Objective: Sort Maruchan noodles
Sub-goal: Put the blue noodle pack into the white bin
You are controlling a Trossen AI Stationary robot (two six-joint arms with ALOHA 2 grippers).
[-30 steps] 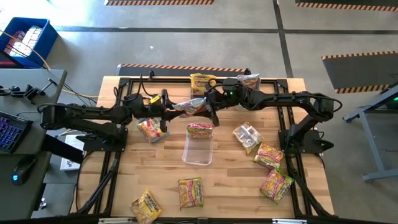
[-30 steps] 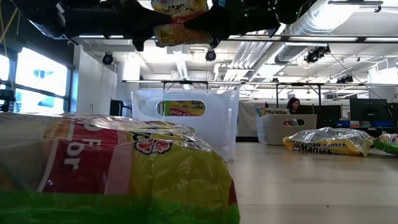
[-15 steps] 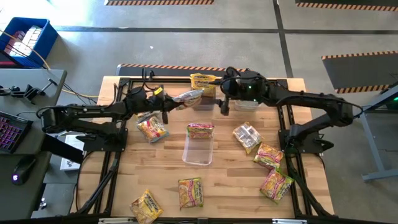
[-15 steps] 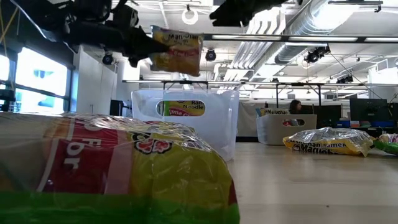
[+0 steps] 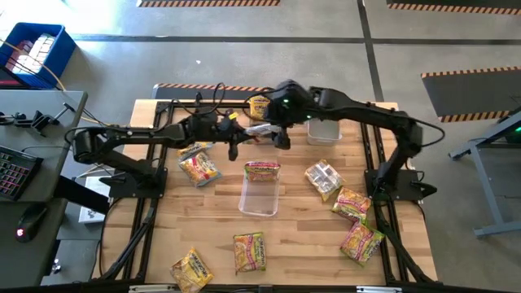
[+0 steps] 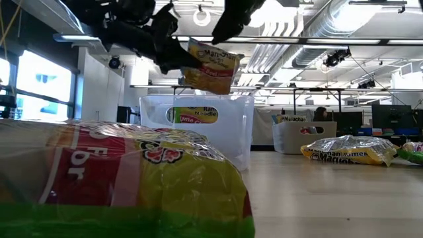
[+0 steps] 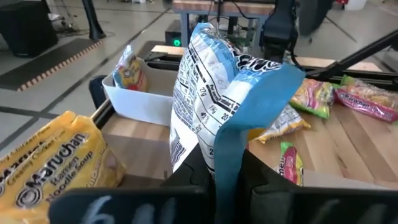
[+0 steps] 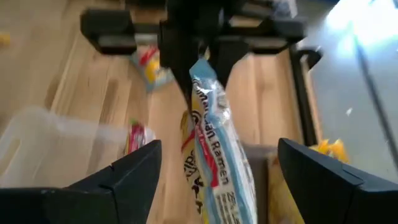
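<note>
My right gripper grabs the blue-and-white Maruchan packet by its unpinched end (image 8: 221, 196) next, to sort the packet into its bin.
My left gripper (image 5: 236, 140) is shut on a silvery-white and blue Maruchan noodle packet (image 5: 259, 129) in the air over the table's far middle. My right gripper (image 5: 282, 137) hangs open just past the packet's free end, its fingers (image 8: 130, 174) spread wide on either side without touching it. A clear bin (image 5: 260, 195) stands in the table's middle with a red-and-green packet (image 5: 262, 171) at its far end. Other yellow and red-green packets (image 5: 199, 167) (image 5: 352, 202) lie flat on the wood. My left gripper pinches the packet's blue sealed end (image 7: 227, 163) between its two fingers. The fingers come about level from the table's left. The packet sticks out beyond them on edge (image 6: 210, 65), lifted clear of the table and above the bin.
A second clear bin (image 5: 324, 130) stands at the far right, with a yellow packet (image 5: 262, 106) at the far edge beside it. More packets lie at the right (image 5: 323, 177) (image 5: 361, 240) and near the front edge (image 5: 250, 251) (image 5: 191, 270). One packet (image 6: 119, 185) fills the low view's foreground.
The packet hung between both grippers a second ago. My right gripper has let go of it, drawn away, and then come back around its free end. My left gripper has kept hold and carried it toward the table's right and a little lower.
</note>
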